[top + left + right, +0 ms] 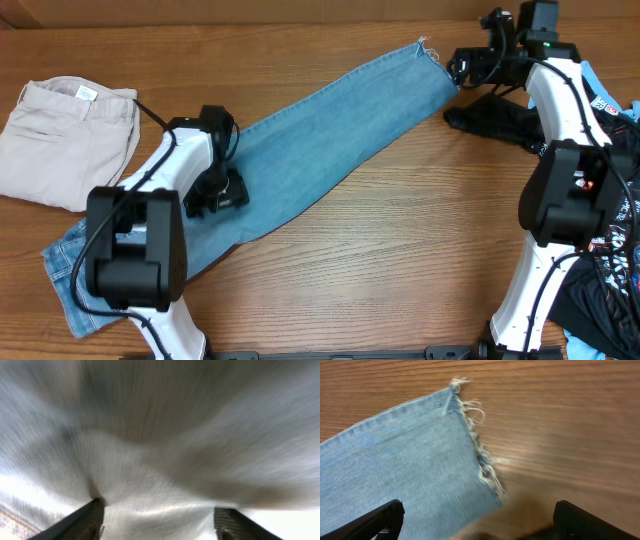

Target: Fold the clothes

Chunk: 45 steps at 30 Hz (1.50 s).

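I should grab the jeans (330, 120) next with my right gripper, by the edge of their frayed hem. Then I can pull the denim out straight for folding.
The light-blue jeans (330, 120) lie flat in a long diagonal, from the table's lower left up to a frayed hem (481, 457) at the upper right. My left gripper (218, 195) rests low on the denim near the thigh. In the left wrist view its fingers (90, 517) stand wide apart, with blurred, rippled denim (160, 450) filling the space between them. My right gripper (462, 68) hovers just beyond the hem. In the right wrist view it (479, 507) is open above the hem's corner, holding nothing.
Folded beige trousers (70, 140) lie at the upper left beside the jeans' waist end. Black cloth lies by the right gripper, and more dark cloth (610, 270), some of it printed, is heaped at the right edge. Bare wood (400, 250) lies below the jeans.
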Available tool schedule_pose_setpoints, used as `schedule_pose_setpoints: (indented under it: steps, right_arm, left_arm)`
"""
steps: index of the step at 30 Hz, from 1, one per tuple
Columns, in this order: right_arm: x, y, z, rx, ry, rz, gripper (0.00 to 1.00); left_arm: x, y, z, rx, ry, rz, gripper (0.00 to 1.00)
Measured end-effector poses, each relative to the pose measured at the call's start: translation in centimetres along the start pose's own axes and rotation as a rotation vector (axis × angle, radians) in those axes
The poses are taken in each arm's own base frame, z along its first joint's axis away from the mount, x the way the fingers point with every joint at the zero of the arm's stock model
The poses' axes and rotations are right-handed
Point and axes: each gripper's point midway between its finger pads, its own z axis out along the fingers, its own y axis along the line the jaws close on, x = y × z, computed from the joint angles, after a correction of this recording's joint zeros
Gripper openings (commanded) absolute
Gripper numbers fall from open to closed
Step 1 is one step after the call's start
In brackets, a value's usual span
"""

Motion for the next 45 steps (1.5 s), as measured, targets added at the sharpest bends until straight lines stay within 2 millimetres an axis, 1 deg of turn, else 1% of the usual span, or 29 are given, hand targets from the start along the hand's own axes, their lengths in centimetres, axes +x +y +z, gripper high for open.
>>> schedule_pose_setpoints:
  steps: [2,3,6,8,11,14,16,17,18,20,21,22,24,29,32,35,38,41,43,45]
  right_arm:
    - [0.1,0.3,1.1,-0.017,-0.007,-0.027,1.0]
    - [0.2,0.3,1.7,-0.023,-0.008,-0.036,1.0]
    - [0.9,0.4,3.9,-0.037,-0.001,-0.061,1.0]
    - [1.1,0.4,5.0,-0.046,-0.006,-0.072,1.0]
    - [1.4,0.6,6.4,-0.064,-0.015,-0.086,0.99]
    - [1.8,1.2,7.3,-0.102,-0.016,-0.095,0.93]
    - [2.1,1.5,7.8,-0.123,-0.014,-0.101,0.84]
    - [2.1,1.7,7.9,-0.131,-0.015,-0.103,0.74]
    - [2.1,1.9,8.0,-0.135,-0.016,-0.109,0.54]
    - [2.5,2.4,8.1,-0.15,0.003,-0.099,0.31]
    - [2.8,2.5,8.2,-0.152,0.01,-0.098,0.16]
    - [2.9,2.6,8.4,-0.155,0.014,-0.098,0.04]
    - [3.2,2.9,8.6,-0.164,0.024,-0.087,0.04]
    - [3.6,2.6,8.4,-0.147,0.051,-0.049,0.04]
    - [4.5,2.2,7.3,-0.103,0.111,-0.022,0.04]
    - [5.1,1.6,4.9,-0.021,0.176,0.005,0.04]
    - [5.3,1.2,1.3,0.067,0.229,0.04,0.04]
    - [5.7,1.1,-3.5,0.154,0.285,0.087,0.04]
    - [6.4,1.3,-5.9,0.191,0.323,0.113,0.04]
    - [7.8,1.5,-7.6,0.215,0.39,0.143,0.04]
  left_arm:
    - [-1.3,-0.6,-1.2,0.043,-0.071,-0.024,0.86]
    - [-1.6,-0.8,-1.9,0.064,-0.097,-0.035,0.87]
    - [-2.1,-1.2,-4.1,0.12,-0.161,-0.064,0.88]
    - [-2.1,-1.2,-5.0,0.138,-0.178,-0.072,0.88]
    - [-1.7,-1.1,-5.3,0.141,-0.169,-0.075,0.88]
    - [-1.3,-1.0,-5.2,0.137,-0.154,-0.074,0.88]
    - [-1.4,-1.0,-5.2,0.138,-0.153,-0.076,0.88]
    - [-1.4,-1.0,-5.2,0.138,-0.154,-0.076,0.88]
    - [-1.4,-1.0,-5.2,0.138,-0.153,-0.077,0.88]
    - [-1.3,-1.0,-5.2,0.138,-0.152,-0.076,0.88]
    - [-1.3,-0.9,-5.2,0.136,-0.15,-0.076,0.88]
    - [-1.2,-0.9,-5.2,0.136,-0.148,-0.076,0.88]
    - [-1.2,-0.9,-5.2,0.135,-0.147,-0.076,0.88]
    - [-1.2,-0.9,-5.2,0.135,-0.147,-0.076,0.87]
    - [-1.2,-0.9,-5.2,0.135,-0.148,-0.076,0.88]
    - [-1.3,-0.9,-5.2,0.136,-0.15,-0.076,0.88]
    - [-1.4,-0.9,-5.2,0.136,-0.154,-0.077,0.89]
    - [-1.5,-0.8,-5.2,0.131,-0.157,-0.079,0.88]
    - [-1.5,-0.7,-5.2,0.131,-0.158,-0.083,0.89]
    - [-1.6,-0.4,-5.2,0.131,-0.157,-0.09,0.89]
